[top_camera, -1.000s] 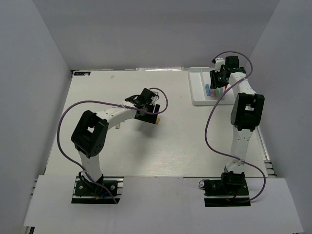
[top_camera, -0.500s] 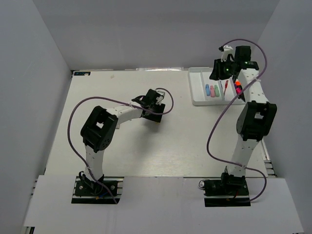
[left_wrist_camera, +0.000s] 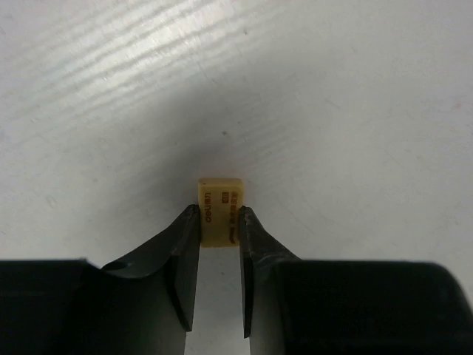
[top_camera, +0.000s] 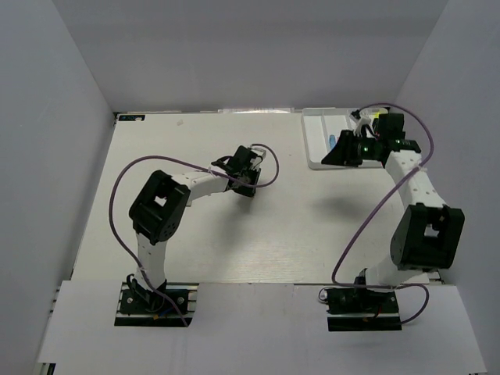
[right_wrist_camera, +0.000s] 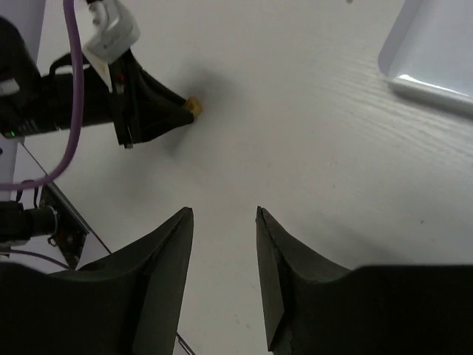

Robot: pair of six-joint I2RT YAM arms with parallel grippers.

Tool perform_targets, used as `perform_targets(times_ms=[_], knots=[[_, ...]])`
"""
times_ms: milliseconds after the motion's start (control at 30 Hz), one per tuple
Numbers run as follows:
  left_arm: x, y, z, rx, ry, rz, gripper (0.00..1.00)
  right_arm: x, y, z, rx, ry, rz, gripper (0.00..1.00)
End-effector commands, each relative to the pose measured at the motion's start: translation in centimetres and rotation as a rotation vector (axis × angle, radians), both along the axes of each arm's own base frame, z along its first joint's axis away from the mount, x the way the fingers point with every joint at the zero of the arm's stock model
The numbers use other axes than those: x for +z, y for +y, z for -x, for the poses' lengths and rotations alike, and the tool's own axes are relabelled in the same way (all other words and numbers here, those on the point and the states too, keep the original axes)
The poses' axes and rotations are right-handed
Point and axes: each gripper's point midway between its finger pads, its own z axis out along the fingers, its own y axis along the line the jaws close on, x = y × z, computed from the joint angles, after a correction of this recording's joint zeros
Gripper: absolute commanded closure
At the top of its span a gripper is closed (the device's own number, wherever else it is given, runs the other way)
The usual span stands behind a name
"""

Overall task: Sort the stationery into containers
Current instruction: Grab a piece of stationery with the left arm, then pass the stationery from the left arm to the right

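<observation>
My right gripper grabs the tan eraser by its exposed end point(right_wrist_camera: 195, 106) next, for the white tray point(right_wrist_camera: 440, 52).
A small tan eraser point(left_wrist_camera: 219, 214) with printed writing lies on the white table, and my left gripper point(left_wrist_camera: 219, 210) is shut on it, both fingertips pressed against its sides. From above, the left gripper point(top_camera: 250, 187) is low on the table's middle. The right wrist view also takes in that gripper point(right_wrist_camera: 185, 111) and the tan eraser point(right_wrist_camera: 194, 105). My right gripper point(right_wrist_camera: 224, 214) is open and holds nothing. It hovers off the front-left corner of the white tray point(top_camera: 315, 148), as the right gripper point(top_camera: 337, 156) shows from above. A blue piece point(top_camera: 333, 139) lies in the tray; the right arm hides most of the tray.
White walls enclose the table on three sides. The tray's corner point(right_wrist_camera: 436, 52) sits at the upper right of the right wrist view. Purple cables loop off both arms. A yellow-green item point(top_camera: 378, 117) shows by the tray's far end behind the right arm.
The left gripper came down over the tan eraser and shut on it. The right arm swung out from over the tray toward the front left and now points at the table's middle.
</observation>
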Motion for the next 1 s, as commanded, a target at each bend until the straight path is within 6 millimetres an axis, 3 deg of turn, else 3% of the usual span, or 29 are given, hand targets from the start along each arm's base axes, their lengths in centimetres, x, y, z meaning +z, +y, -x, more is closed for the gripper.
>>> perform_targets(times_ms=[0,33,67,100,133,167,233,267,300,433,600,733,967], knots=[[3.7,-1.1,1.2,-0.014,0.027,0.162,0.78,3.8,1.0,1.8,0.049,-0.213,-0.029,0.54],[4.4,-1.6,2.3,-0.046,0.060,0.238,0.80,4.5,1.0,2.5,0.058,-0.251,-0.018,0.52],[6.7,-2.9,2.4,-0.064,0.035,0.344,0.80,4.5,1.0,2.8,0.075,-0.276,0.001,0.52],[10.4,-3.3,2.7,-0.090,-0.008,0.450,0.80,4.2,1.0,3.2,0.101,-0.292,0.019,0.52],[12.4,-3.7,3.2,-0.113,-0.014,0.536,0.81,4.6,1.4,3.8,0.136,-0.317,0.012,0.50],[14.9,-5.2,5.0,-0.182,0.020,0.686,0.82,4.7,1.6,4.1,0.159,-0.338,0.016,0.50],[18.5,-5.7,6.5,-0.249,0.061,0.831,0.83,5.0,2.5,5.2,0.237,-0.407,0.010,0.44],[20.4,-6.4,8.2,-0.318,0.134,0.924,0.82,5.2,2.8,5.6,0.269,-0.435,0.009,0.42],[21.2,-6.6,9.0,-0.348,0.168,0.963,0.82,5.7,4.3,6.4,0.356,-0.501,0.017,0.39],[23.0,-6.7,10.9,-0.389,0.278,1.072,0.83,7.1,6.5,8.0,0.506,-0.612,0.048,0.26],[23.3,-6.6,11.3,-0.367,0.310,1.107,0.83,8.5,8.7,10.1,0.634,-0.776,0.091,0.24],[23.7,-6.6,11.4,-0.382,0.319,1.117,0.82,7.9,10.0,11.4,0.723,-0.850,0.133,0.22],[24.3,-6.5,11.2,-0.346,0.301,1.127,0.79,6.8,11.9,12.0,0.756,-0.861,0.164,0.18]])
